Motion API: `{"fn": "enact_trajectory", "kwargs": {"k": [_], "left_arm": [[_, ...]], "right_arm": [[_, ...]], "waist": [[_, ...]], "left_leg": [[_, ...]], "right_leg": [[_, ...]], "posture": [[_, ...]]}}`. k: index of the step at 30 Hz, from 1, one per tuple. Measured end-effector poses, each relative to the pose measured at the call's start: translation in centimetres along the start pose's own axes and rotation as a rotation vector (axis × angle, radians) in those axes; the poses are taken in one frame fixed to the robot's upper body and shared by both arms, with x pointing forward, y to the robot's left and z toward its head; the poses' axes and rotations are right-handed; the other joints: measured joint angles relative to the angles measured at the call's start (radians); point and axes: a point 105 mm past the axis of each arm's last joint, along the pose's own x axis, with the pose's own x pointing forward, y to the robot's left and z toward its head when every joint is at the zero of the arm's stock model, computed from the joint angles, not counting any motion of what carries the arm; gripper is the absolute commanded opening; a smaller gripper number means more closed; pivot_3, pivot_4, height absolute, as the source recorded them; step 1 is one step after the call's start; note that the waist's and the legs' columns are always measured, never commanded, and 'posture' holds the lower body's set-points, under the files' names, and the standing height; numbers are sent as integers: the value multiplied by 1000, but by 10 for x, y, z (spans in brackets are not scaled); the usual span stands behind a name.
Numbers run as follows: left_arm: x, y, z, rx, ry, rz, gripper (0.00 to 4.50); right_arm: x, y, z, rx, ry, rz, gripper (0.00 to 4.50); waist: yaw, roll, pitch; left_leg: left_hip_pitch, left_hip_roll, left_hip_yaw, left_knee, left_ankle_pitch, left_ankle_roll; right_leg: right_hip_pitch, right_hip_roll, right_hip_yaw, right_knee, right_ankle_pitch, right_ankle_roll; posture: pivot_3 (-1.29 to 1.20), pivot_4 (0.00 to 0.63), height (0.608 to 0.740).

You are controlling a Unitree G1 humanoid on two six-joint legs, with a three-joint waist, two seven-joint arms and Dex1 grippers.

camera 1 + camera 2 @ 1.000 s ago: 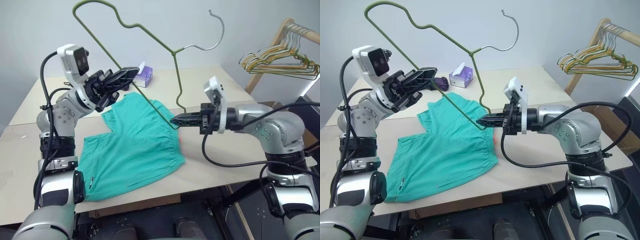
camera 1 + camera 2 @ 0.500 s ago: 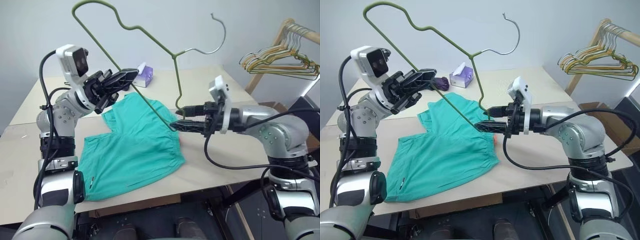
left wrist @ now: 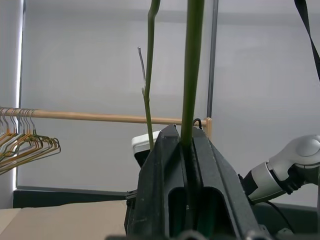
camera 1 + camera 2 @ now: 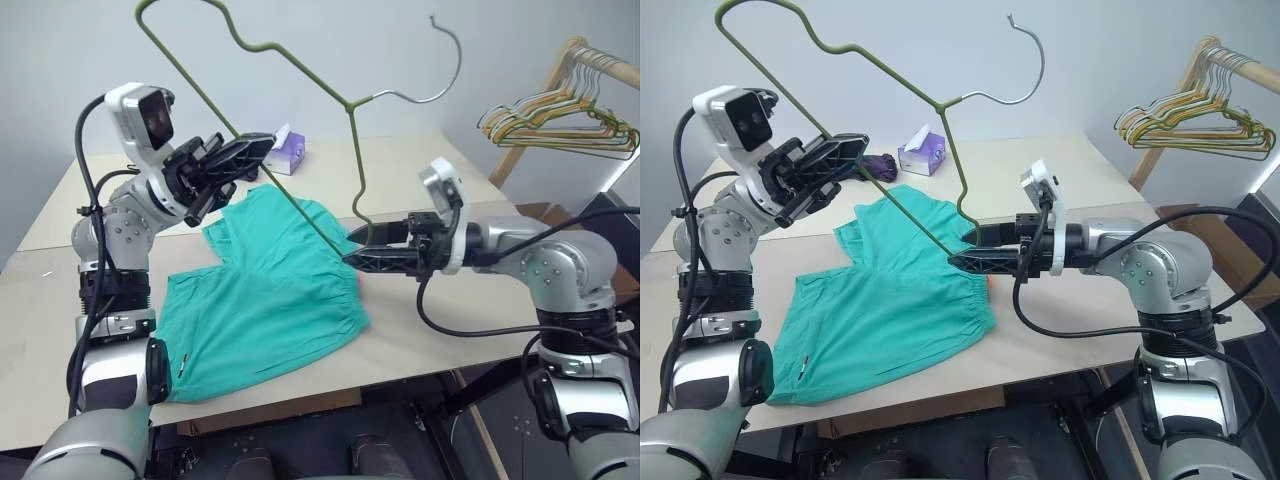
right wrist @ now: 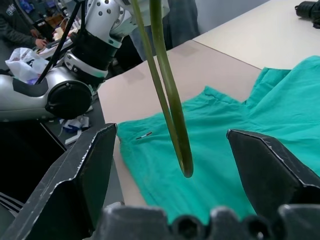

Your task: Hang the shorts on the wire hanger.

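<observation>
Next, my right gripper grips the wire hanger by its bent corner (image 4: 358, 246), leaving the wire hanger's hook (image 4: 455, 62) free while the hanger goes into the shorts.
The teal-green shorts (image 4: 265, 300) lie flat on the table. Above them the olive wire hanger (image 4: 352, 150) is held up at a slant, hook (image 4: 447, 60) high on the right. My left gripper (image 4: 258, 150) is shut on the hanger's long straight bar; the left wrist view shows the wire (image 3: 192, 75) pinched between its fingers. My right gripper (image 4: 357, 247) is open, pointing left, just above the shorts' waistband. The hanger's lower corner (image 5: 184, 165) hangs between its two fingers (image 5: 75, 175) and touches neither.
A purple tissue box (image 4: 290, 150) and a small dark object (image 4: 880, 162) sit at the back of the table (image 4: 420, 160). A wooden rack with bunched wire hangers (image 4: 560, 125) stands off the table's right side. The table's front edge runs just below the shorts.
My right gripper, shut on the hanger's lower corner a second ago, has opened and let it go. The left gripper still grips the bar; the hanger has tilted a little.
</observation>
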Motion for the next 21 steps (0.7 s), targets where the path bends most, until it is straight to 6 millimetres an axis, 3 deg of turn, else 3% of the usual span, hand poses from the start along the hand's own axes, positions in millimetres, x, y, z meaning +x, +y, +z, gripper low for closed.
{"fn": "enact_trajectory", "kwargs": {"k": [5,8,19,21], "left_arm": [[3,0,4,11,-1,-11,0],[4,0,4,11,-4,-15,0],[0,4,4,1,-18,10,0],[-3,6,4,-1,-30,23,0]], "right_arm": [[8,0,1,-12,25,30,4158],[11,-1,1,-17,27,38,3627],[10,-4,0,-4,25,39,65],[11,-1,0,-17,27,52,9]], "waist": [[0,0,0],[0,0,0],[-1,0,0],[-1,0,0]], "left_leg": [[0,0,0,0,0,0],[0,0,0,0,0,0],[0,0,0,0,0,0],[0,0,0,0,0,0]], "right_leg": [[0,0,0,0,0,0],[0,0,0,0,0,0],[0,0,0,0,0,0],[0,0,0,0,0,0]], "posture": [[-68,0,740],[-68,0,740],[-74,0,740],[-74,0,740]]}}
